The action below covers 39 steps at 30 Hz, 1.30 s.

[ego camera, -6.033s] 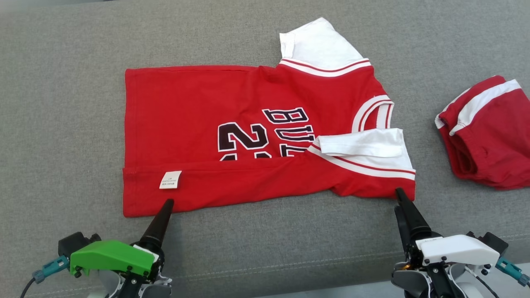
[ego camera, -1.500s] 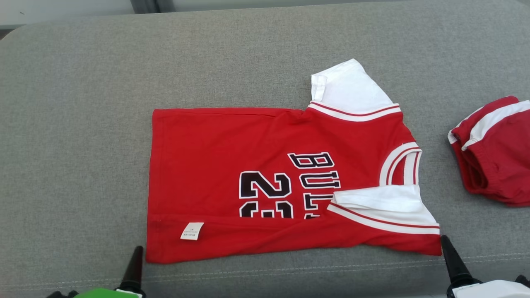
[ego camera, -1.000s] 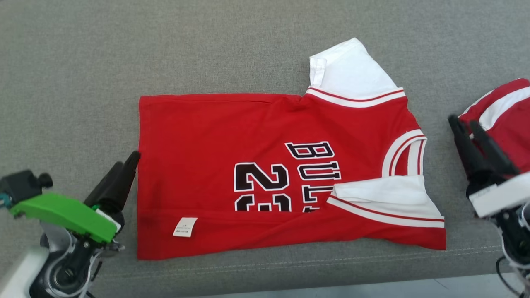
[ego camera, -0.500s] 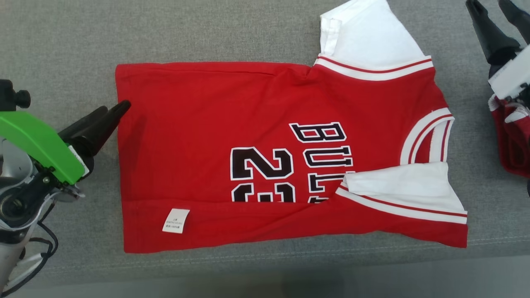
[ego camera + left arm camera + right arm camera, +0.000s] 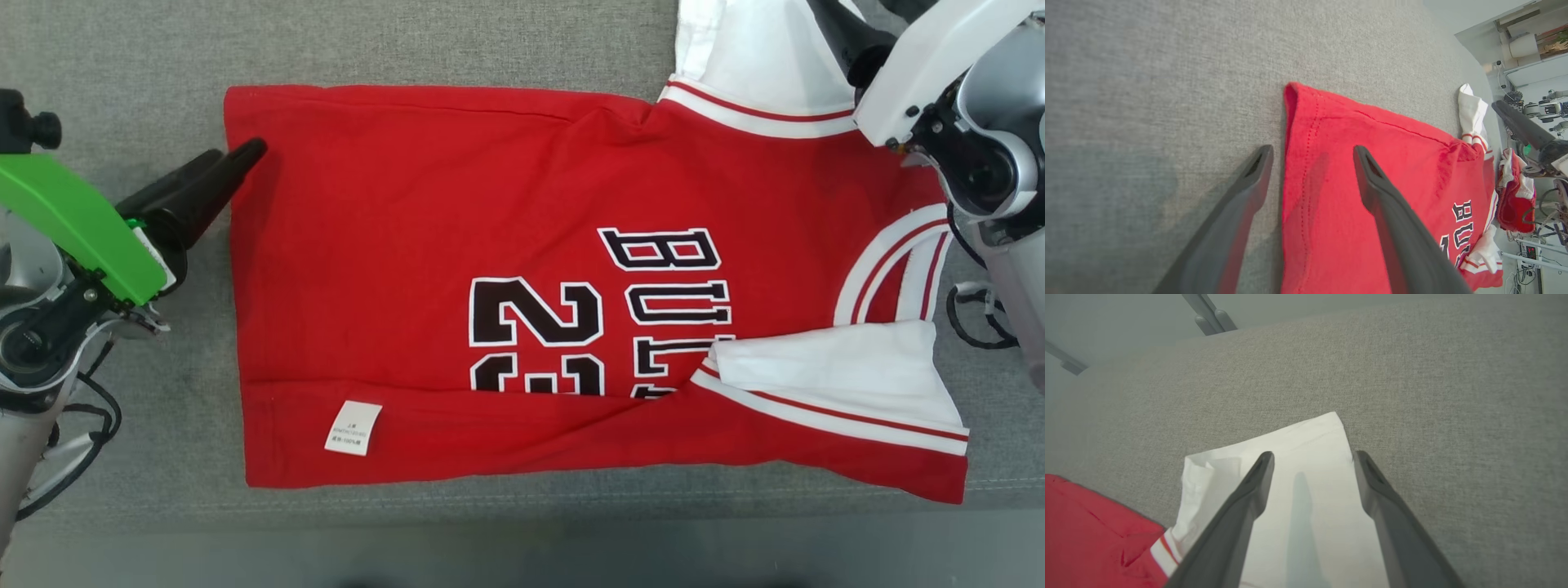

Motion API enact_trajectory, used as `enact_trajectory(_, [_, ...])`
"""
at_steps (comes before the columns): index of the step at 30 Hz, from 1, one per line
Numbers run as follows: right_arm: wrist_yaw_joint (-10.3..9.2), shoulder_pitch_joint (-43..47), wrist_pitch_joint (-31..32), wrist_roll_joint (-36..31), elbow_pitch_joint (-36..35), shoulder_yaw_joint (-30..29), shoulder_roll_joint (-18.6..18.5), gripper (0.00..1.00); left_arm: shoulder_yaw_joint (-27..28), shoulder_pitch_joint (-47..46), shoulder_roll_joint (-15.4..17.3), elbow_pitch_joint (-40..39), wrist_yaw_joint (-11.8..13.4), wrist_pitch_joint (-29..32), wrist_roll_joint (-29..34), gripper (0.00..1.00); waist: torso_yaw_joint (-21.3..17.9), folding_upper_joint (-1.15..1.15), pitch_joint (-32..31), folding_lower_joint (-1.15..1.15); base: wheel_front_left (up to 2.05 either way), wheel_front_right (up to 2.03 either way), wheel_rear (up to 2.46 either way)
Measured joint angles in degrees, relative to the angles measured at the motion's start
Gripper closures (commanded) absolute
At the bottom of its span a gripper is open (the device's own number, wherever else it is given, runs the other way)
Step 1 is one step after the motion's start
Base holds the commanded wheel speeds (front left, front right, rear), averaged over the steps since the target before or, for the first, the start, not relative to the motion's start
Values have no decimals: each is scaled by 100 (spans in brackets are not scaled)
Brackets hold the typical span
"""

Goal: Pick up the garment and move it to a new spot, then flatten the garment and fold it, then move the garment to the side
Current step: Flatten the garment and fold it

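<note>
The red hem corner is lifting slightly, while the printed front of the garment lies flat. My left gripper will next pinch the garment (image 5: 408,245) by its red hem corner (image 5: 237,137).
The garment (image 5: 408,245) is a red jersey with white sleeves and black print, lying flat on the grey cushion (image 5: 122,65), its near long edge folded over with a white label (image 5: 353,427) showing. My left gripper (image 5: 229,157) is open at the hem's far corner. In the left wrist view the left gripper (image 5: 1312,149) straddles the hem edge of the garment (image 5: 1327,228), one finger over grey fabric and one over red. My right gripper (image 5: 1313,456) stands open above the far white sleeve (image 5: 1290,437); its white housing (image 5: 922,65) is at the head view's top right.
A second red and white garment (image 5: 1515,196) lies bunched beyond the jersey's collar end. The cushion's front seam (image 5: 522,498) runs just past the jersey's near edge, with floor below. Grey cushion stretches on behind the sleeve (image 5: 1453,396).
The head camera has dropped closer. My right gripper has swung from beside the bunched garment to over the far white sleeve. My left gripper has crept up along the hem to its far corner.
</note>
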Motion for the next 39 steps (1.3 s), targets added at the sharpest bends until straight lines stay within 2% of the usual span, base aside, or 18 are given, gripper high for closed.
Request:
enact_trajectory(10, [0,-358,67,-76,405,42,371,0,-69,-372,73,375,-227,5,404,0,-45,0,135,0,0,0,0])
enact_trajectory(18, [0,-466,81,-77,625,49,494,0,-223,-733,203,582,-352,-56,955,0,-185,0,260,0,0,0,0])
enact_trajectory(29, [3,-568,0,-125,882,43,504,0,-353,-948,40,788,-378,-47,838,0,-246,0,290,0,0,0,0])
enact_trajectory(39, [8,-604,-75,-126,1088,41,522,0,-660,-1059,-48,554,-378,386,544,1,-201,0,241,0,0,0,0])
